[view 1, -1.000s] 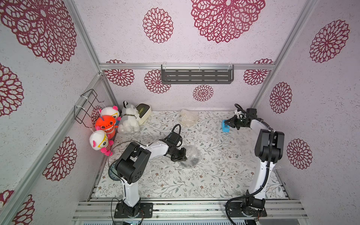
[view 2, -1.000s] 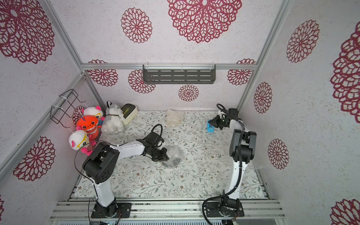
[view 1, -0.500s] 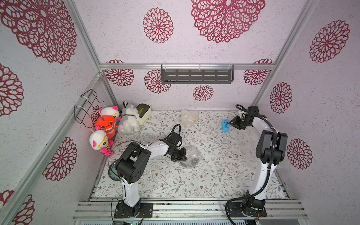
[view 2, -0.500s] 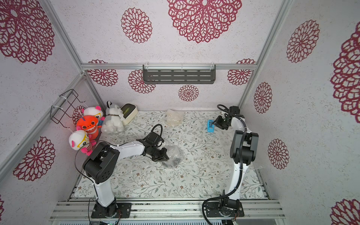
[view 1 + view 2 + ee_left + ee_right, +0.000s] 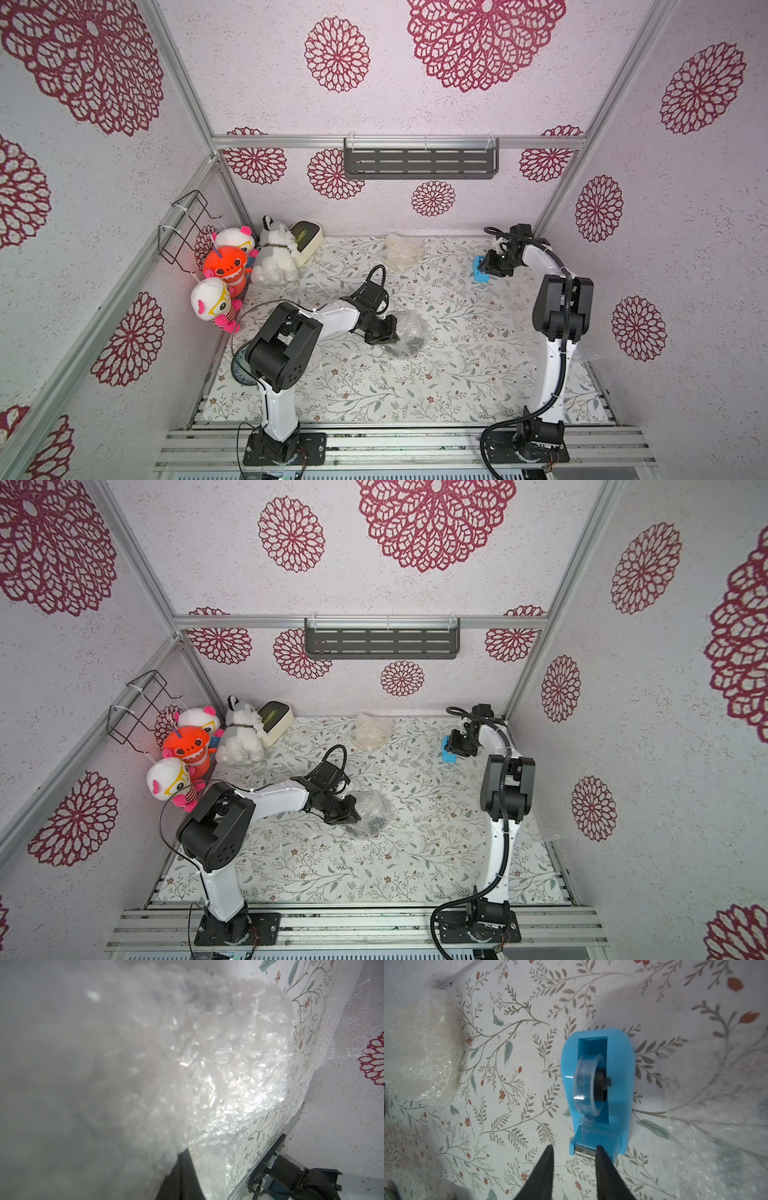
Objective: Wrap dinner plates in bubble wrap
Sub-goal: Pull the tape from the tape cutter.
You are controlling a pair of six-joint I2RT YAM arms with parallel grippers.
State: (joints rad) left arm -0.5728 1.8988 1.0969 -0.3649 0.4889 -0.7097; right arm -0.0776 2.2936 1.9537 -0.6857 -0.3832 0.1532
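Next, my right gripper grabs the tape's loose end at the dispenser's cutter to tear off tape for the bubble wrap (image 5: pixel 409 337).
Mid-table lies a crumpled bundle of bubble wrap (image 5: pixel 409 337) (image 5: pixel 372 812) with something greyish showing faintly through it. My left gripper (image 5: pixel 388 332) (image 5: pixel 350 812) is shut on the bundle's left edge. The bubble wrap (image 5: pixel 197 1059) fills the left wrist view over the closed fingers (image 5: pixel 184 1169). A second wrapped bundle (image 5: pixel 400 250) (image 5: pixel 421 1053) lies at the back. A grey-teal plate (image 5: pixel 237 371) peeks out behind the left arm's base. My right gripper (image 5: pixel 490 266) (image 5: pixel 457 746) (image 5: pixel 574 1150) stands open at the cutter end of the blue tape dispenser (image 5: pixel 618 1084), holding nothing.
The tape dispenser (image 5: pixel 481 272) (image 5: pixel 448 754) stands at the back right. Plush toys (image 5: pixel 232 270) and a cream box (image 5: pixel 307 239) crowd the back left corner. A loose clear sheet (image 5: pixel 590 361) lies along the right edge by the right arm.
My right gripper has gone from shut to open, drew back from the tape dispenser and returned close to it. The left gripper and its bundle have not moved.
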